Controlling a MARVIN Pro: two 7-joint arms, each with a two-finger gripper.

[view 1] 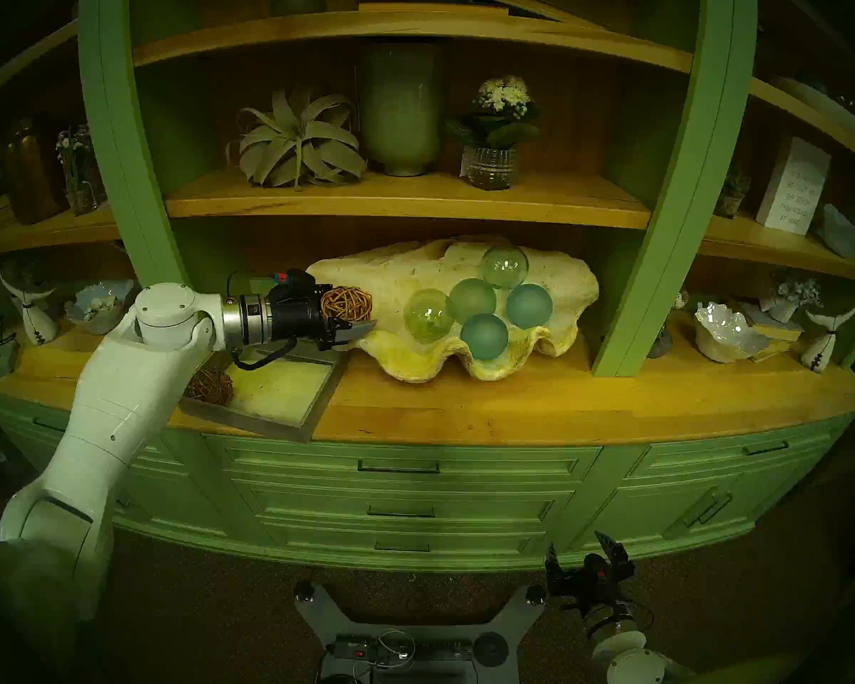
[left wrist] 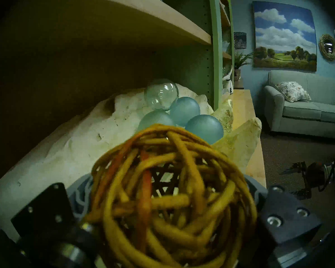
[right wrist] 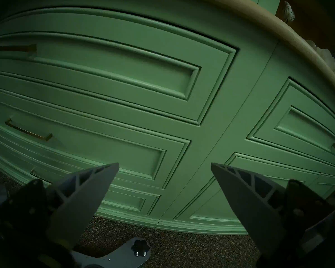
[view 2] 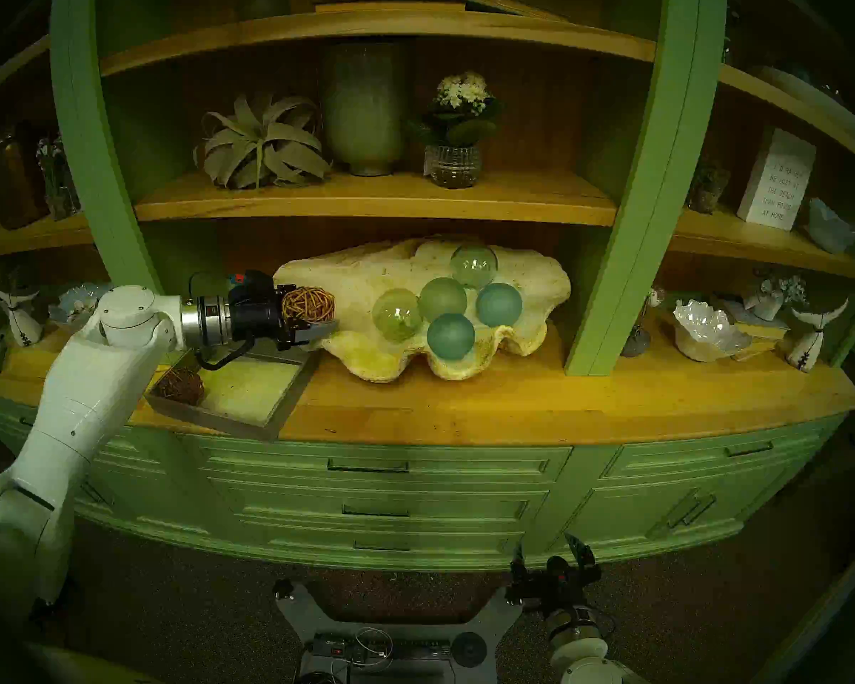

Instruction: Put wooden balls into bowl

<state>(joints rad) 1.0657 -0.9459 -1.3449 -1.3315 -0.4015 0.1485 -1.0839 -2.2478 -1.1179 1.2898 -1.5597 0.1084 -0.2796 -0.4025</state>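
Observation:
The rattan ball (view 1: pixel 347 302) is short of the clam-shell bowl's hollow, so it goes toward the hollow next, before my left gripper releases it.
My left gripper (view 1: pixel 360 314) is shut on a brown woven rattan ball (view 1: pixel 345 301) and holds it at the left end of the large cream clam-shell bowl (view 1: pixel 381 278). In the left wrist view the ball (left wrist: pixel 172 194) fills the foreground, with the bowl (left wrist: pixel 75 145) just ahead. The second rattan ball (view 1: pixel 209 384) lies in the grey square tray (view 1: pixel 277 382), below my left arm. My right gripper (view 1: pixel 581 549) is open and empty, low in front of the drawers; its jaws are wide apart in the right wrist view (right wrist: pixel 164 164).
Several green and teal glass spheres (view 1: pixel 472 298) fill the bowl's middle and right. A shelf board (view 1: pixel 406 206) hangs close above the bowl. A green post (view 1: pixel 628 298) stands right of it. White ruffled bowls (view 1: pixel 726 330) and figurines sit to either side.

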